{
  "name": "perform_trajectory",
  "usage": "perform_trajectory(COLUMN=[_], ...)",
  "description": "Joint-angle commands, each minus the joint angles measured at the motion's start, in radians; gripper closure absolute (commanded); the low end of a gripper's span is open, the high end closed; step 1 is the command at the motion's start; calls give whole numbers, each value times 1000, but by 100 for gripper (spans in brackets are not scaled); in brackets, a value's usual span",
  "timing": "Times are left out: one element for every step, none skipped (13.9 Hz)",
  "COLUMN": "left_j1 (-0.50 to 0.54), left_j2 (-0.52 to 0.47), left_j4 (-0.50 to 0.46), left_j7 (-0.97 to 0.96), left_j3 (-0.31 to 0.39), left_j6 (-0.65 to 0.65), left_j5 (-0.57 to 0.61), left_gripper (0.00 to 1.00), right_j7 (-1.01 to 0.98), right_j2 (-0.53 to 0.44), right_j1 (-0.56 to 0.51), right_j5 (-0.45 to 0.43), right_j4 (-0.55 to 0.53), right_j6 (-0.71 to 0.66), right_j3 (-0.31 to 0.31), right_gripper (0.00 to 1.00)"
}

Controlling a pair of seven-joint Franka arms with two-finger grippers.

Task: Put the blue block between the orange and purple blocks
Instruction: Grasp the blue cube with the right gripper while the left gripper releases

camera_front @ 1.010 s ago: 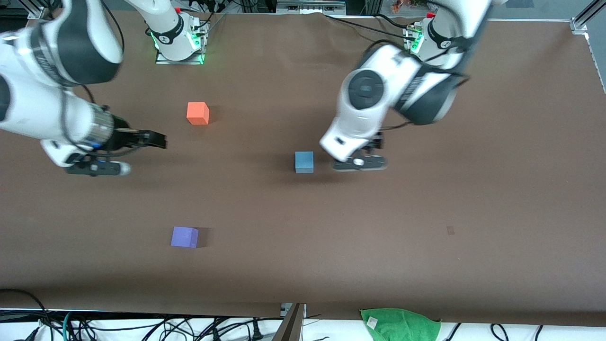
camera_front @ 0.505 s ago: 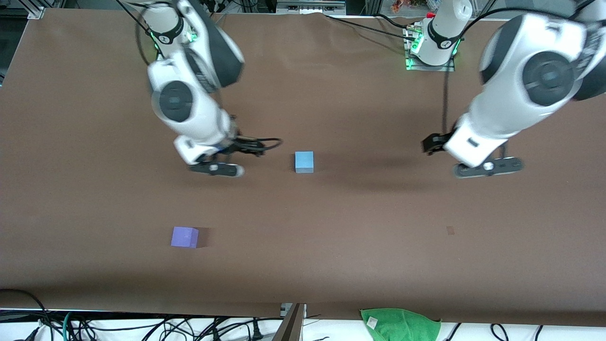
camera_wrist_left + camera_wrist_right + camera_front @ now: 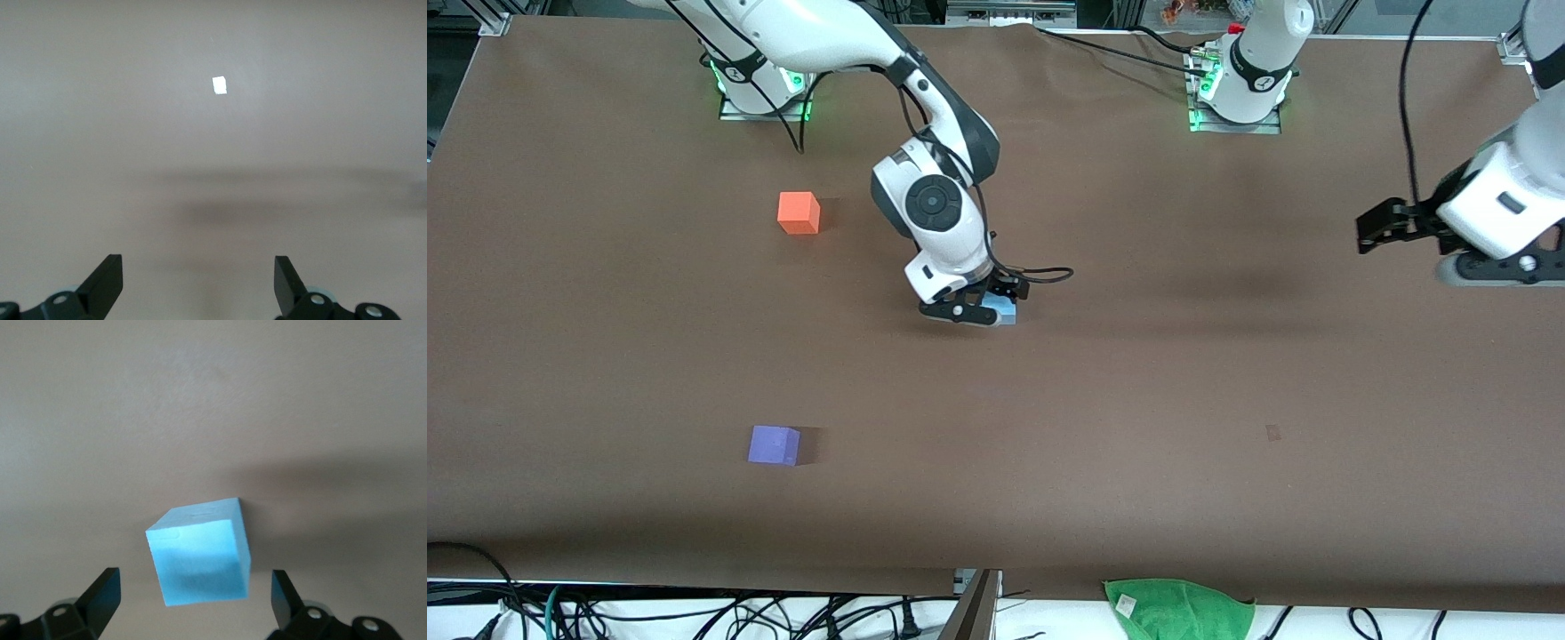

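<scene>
The blue block (image 3: 1005,310) (image 3: 199,551) is beyond where my fingers stop, so they would miss it if I closed now. My right gripper should move down about 5 cm toward the block before it closes.
The blue block (image 3: 1005,310) sits on the brown table near its middle, mostly covered by my right gripper (image 3: 996,298), which hangs just over it. In the right wrist view the blue block (image 3: 199,551) lies between the open fingers (image 3: 100,593), with gaps on both sides. The orange block (image 3: 798,212) sits toward the right arm's end, farther from the front camera. The purple block (image 3: 774,444) sits nearer the front camera, roughly in line with the orange one. My left gripper (image 3: 1378,228) is open and empty over the left arm's end of the table.
A green cloth (image 3: 1178,609) lies at the table's front edge. Cables run along that edge. A small pale mark (image 3: 219,85) shows on the table in the left wrist view.
My right arm has swung from near the orange block to over the blue block. My left arm has moved away toward its end of the table.
</scene>
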Motion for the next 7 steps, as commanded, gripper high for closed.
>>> perform_trajectory(left_j1=[-28,-29,-43,-57,-67,-68,-68], left_j2=[-143,-163,-163,-163,-158,-154,-149], left_j4=[-192,-210,-212,-210,-209,-206,-200], left_j7=[61,63,60,58,63,63,61], left_j3=[45,45,52,72,88,88,86], left_j6=[113,113,108,107,107,105,102], left_j5=[-19,-19,-19,-31,-47,-47,-47], left_gripper=[0,0,0,0,0,0,0], right_j7=[21,21,21,21,21,21,21], right_j2=[16,27,37,47,56,62,70], right_j1=[20,37,48,50,54,57,63], right_j5=[-46,-51,-63,-89,-106,-115,-127], right_j4=[18,18,16,12,10,10,12], right_j6=[13,17,25,36,37,37,37], right_j3=[-13,-13,-14,-14,-14,-14,-16], right_gripper=[0,0,0,0,0,0,0])
